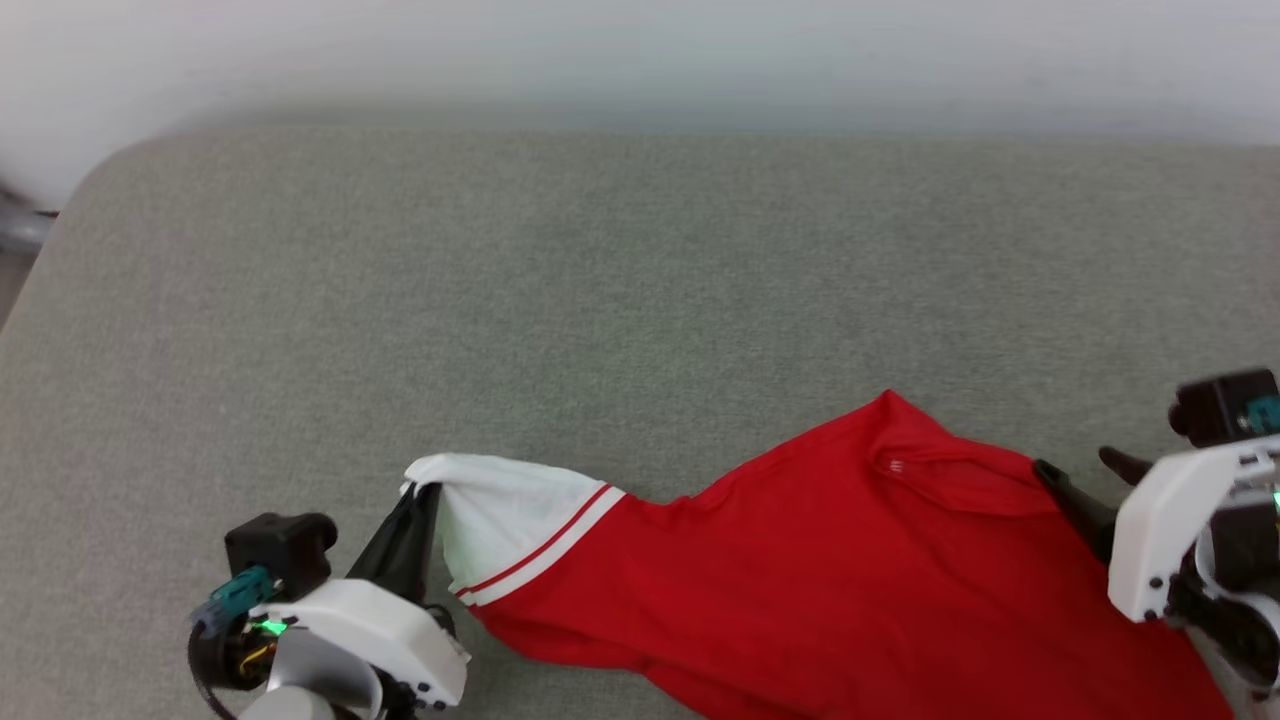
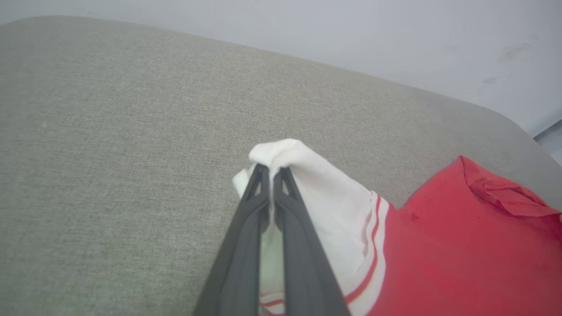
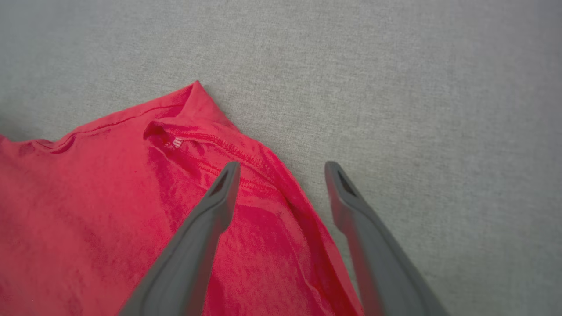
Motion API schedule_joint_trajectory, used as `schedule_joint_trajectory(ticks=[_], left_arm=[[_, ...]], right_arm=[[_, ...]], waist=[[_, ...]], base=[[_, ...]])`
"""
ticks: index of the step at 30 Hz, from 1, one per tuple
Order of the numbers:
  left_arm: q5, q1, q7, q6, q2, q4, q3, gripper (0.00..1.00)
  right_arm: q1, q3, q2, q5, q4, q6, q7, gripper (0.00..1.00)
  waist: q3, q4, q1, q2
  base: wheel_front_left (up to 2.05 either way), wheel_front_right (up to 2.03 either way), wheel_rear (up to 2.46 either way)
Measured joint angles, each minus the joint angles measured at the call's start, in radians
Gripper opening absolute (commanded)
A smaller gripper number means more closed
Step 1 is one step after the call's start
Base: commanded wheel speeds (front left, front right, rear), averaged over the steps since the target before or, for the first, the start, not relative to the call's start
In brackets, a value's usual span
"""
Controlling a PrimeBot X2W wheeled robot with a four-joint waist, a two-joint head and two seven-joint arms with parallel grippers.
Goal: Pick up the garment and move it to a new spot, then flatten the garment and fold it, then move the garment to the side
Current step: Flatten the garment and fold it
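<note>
My right gripper grabs the garment's folded hem near the garment's red corner (image 1: 1005,472) next, since that hem bunches up while the garment's red body (image 1: 816,564) lies flat.
The garment (image 1: 800,560), a red shirt with a white striped sleeve (image 1: 505,515), lies stretched across the near part of the grey cushion. My left gripper (image 1: 425,492) is shut on the tip of that white sleeve (image 2: 303,175), its two dark fingers (image 2: 246,228) pressed together with cloth between them. My right gripper (image 1: 1085,470) stands open at the shirt's right edge. In the right wrist view one finger (image 3: 219,197) hangs over the red cloth (image 3: 109,197) near the collar seam and the other over bare cushion; the right gripper (image 3: 283,169) holds nothing.
The grey fabric surface (image 1: 600,280) stretches wide behind the shirt, with a rounded corner at the far left. A pale wall (image 1: 640,50) runs along its far edge.
</note>
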Motion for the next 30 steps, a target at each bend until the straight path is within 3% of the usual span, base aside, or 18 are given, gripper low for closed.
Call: schedule_joint_trajectory(ticks=[7, 15, 16, 17, 19, 25, 30], left_arm=[[0.024, -0.077, -0.009, -0.035, -0.040, 0.020, -0.031, 0.00], [0.026, -0.122, -0.028, -0.056, -0.074, 0.056, -0.046, 0.00], [0.026, -0.122, -0.031, -0.058, -0.076, 0.062, -0.046, 0.00], [0.026, -0.123, -0.033, -0.060, -0.079, 0.068, -0.046, 0.00], [0.025, -0.125, -0.037, -0.061, -0.087, 0.078, -0.047, 0.00], [0.014, -0.125, -0.040, -0.070, -0.089, 0.105, -0.045, 0.00], [0.008, -0.128, -0.036, -0.069, -0.057, 0.114, -0.021, 0.00]], right_arm=[[-0.175, 0.209, -0.108, 0.068, 0.008, 0.000, 0.186, 1.00], [-0.275, 0.359, -0.168, 0.133, 0.123, 0.000, 0.303, 1.00], [-0.281, 0.366, -0.171, 0.145, 0.137, 0.000, 0.314, 0.96], [-0.289, 0.373, -0.177, 0.152, 0.146, 0.000, 0.323, 0.50], [-0.302, 0.378, -0.183, 0.178, 0.167, 0.000, 0.337, 0.00], [-0.330, 0.399, -0.177, 0.214, 0.203, 0.000, 0.319, 0.00], [-0.346, 0.384, -0.160, 0.224, 0.219, 0.001, 0.252, 0.00]], waist=[[0.078, 0.057, 0.0000, 0.0000], [0.158, 0.118, 0.0000, 0.0000], [0.164, 0.124, -0.0001, 0.0000], [0.169, 0.129, -0.0001, 0.0000], [0.176, 0.135, -0.0001, 0.0000], [0.156, 0.128, -0.0001, 0.0000], [0.106, 0.109, 0.0000, 0.0000]], base=[[0.00, 0.00, 0.00], [0.00, 0.00, 0.00], [0.00, 0.00, 0.00], [0.00, 0.00, 0.00], [0.00, 0.00, 0.00], [0.00, 0.00, 0.00], [0.00, 0.00, 0.00]])
